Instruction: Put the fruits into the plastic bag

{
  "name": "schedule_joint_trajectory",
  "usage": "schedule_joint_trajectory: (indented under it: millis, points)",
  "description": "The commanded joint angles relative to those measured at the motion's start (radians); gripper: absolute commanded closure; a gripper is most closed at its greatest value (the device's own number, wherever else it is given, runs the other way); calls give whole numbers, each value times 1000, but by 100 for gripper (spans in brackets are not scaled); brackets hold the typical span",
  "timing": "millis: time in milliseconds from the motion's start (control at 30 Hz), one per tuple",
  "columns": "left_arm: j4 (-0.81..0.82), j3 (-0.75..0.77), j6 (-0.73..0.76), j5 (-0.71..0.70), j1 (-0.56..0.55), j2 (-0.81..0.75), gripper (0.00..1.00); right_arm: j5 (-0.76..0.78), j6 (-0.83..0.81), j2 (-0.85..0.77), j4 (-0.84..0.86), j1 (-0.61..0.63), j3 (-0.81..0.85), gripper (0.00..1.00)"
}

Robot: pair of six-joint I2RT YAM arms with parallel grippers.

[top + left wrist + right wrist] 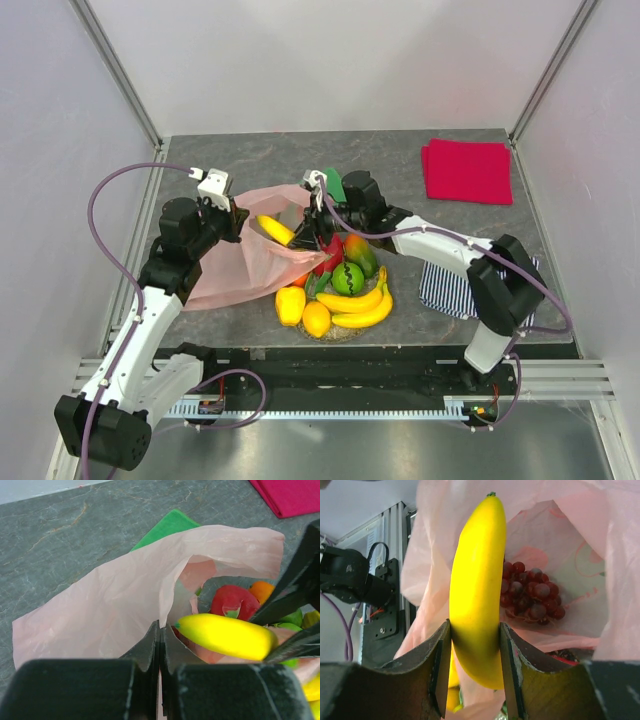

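Note:
The robot's right gripper should keep holding the banana and move about 8 cm to the left and about 5 cm down, farther into the bag, before it lets go, because the banana's held end is over the bag's rim, short of the grapes point(530, 596).
My left gripper point(233, 214) point(161, 630) is shut on the rim of the pale pink plastic bag point(240, 268) point(110, 610), holding its mouth up. At that mouth my right gripper point(307, 236) point(475, 640) is shut on a single yellow banana point(275, 230) point(225, 636) point(476, 580), whose tip points into the bag. Dark purple grapes point(530, 596) lie inside the bag point(565, 535). More fruits sit heaped on the plate point(342, 333): a banana bunch point(362, 306), a green melon point(347, 278), a yellow pepper point(290, 304), a lemon point(316, 319) and red pieces point(330, 250).
A folded red cloth point(468, 170) point(295, 495) lies at the back right. A green cloth point(333, 183) point(167, 527) lies behind the bag. A striped cloth point(450, 285) lies under the right arm. Metal frame posts stand at the back corners.

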Motion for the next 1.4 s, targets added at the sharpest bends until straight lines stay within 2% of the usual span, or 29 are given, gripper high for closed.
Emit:
schedule_joint_trajectory:
  millis: [0, 367, 800, 1000, 1167, 1267, 1300, 1367]
  points:
    - [9, 42, 32, 18, 3, -5, 98, 4, 43, 70, 25, -8, 111, 83]
    - [16, 40, 25, 64, 3, -2, 98, 10, 187, 201, 17, -41, 322, 82]
    - [20, 39, 20, 66, 3, 2, 99, 33, 321, 268, 123, 51, 268, 82]
    - [21, 40, 20, 63, 3, 2, 98, 48, 372, 328, 96, 85, 269, 81]
    - [21, 39, 20, 61, 3, 1, 98, 52, 362, 353, 68, 104, 280, 75]
    - [20, 39, 20, 60, 3, 1, 99, 47, 359, 357, 55, 104, 283, 67]
    - [19, 39, 20, 60, 3, 1, 98, 45, 353, 354, 55, 104, 282, 59]
    - [19, 40, 20, 58, 3, 1, 99, 42, 346, 350, 55, 104, 280, 50]
